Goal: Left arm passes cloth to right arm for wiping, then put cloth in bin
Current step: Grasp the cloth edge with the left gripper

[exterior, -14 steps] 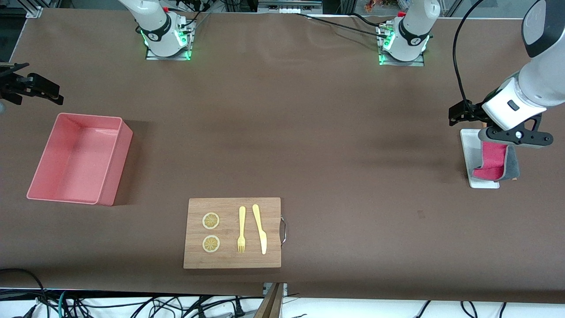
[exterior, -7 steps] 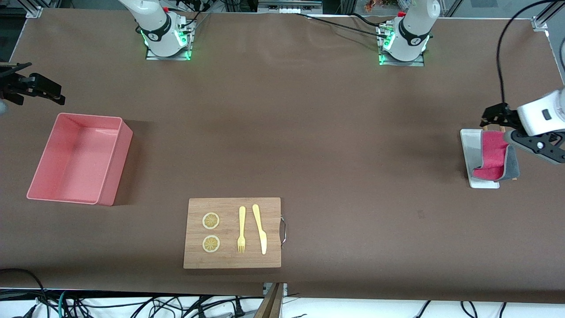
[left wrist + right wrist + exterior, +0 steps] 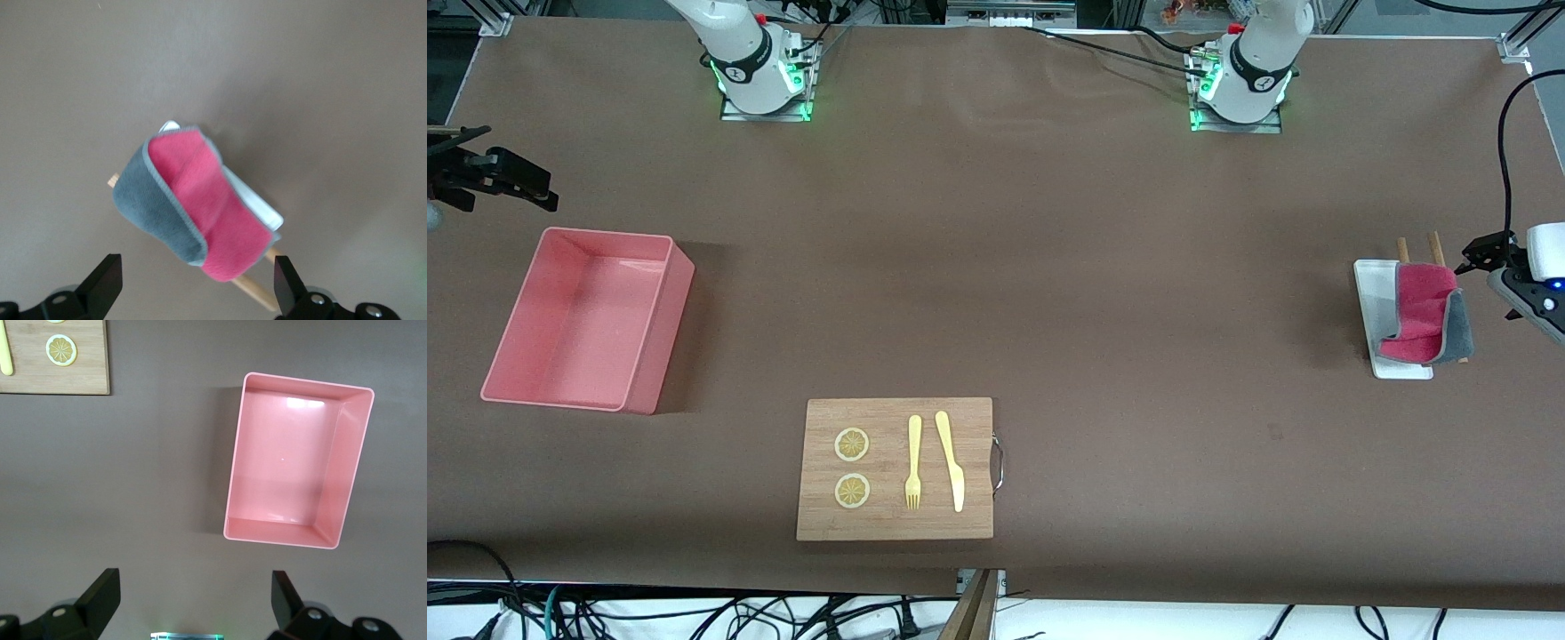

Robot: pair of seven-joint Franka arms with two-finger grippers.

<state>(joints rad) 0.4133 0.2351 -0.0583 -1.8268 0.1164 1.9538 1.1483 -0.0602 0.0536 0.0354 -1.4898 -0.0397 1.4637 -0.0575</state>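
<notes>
I need to pick up the cloth by its hemmed edge with my left gripper next, to hand the cloth [image 3: 1423, 311] [image 3: 213, 213] over for wiping.
The cloth [image 3: 1423, 311], crimson-pink inside and dark grey outside, hangs folded over a small wooden rack on a white tray [image 3: 1371, 293] at the left arm's end of the table. My left gripper [image 3: 1534, 293] hovers beside it, open and apart from it. In the left wrist view the cloth [image 3: 213, 213] lies ahead of the open gripper [image 3: 197, 293], with nothing between the fingers. The salmon-pink bin [image 3: 578, 311] stands empty at the right arm's end. My right gripper [image 3: 507, 178] waits over the table beside the bin [image 3: 350, 473], open [image 3: 193, 607] and empty.
A wooden cutting board [image 3: 894, 468] lies near the table's front edge, carrying two lemon slices [image 3: 852, 444], a yellow fork [image 3: 913, 462] and a yellow knife [image 3: 950, 458]. Its corner shows in the right wrist view [image 3: 67, 367]. Brown tabletop stretches between board, bin and tray.
The left arm has swung from above the cloth out toward its own end of the table, uncovering the cloth and rack. The right arm has not moved.
</notes>
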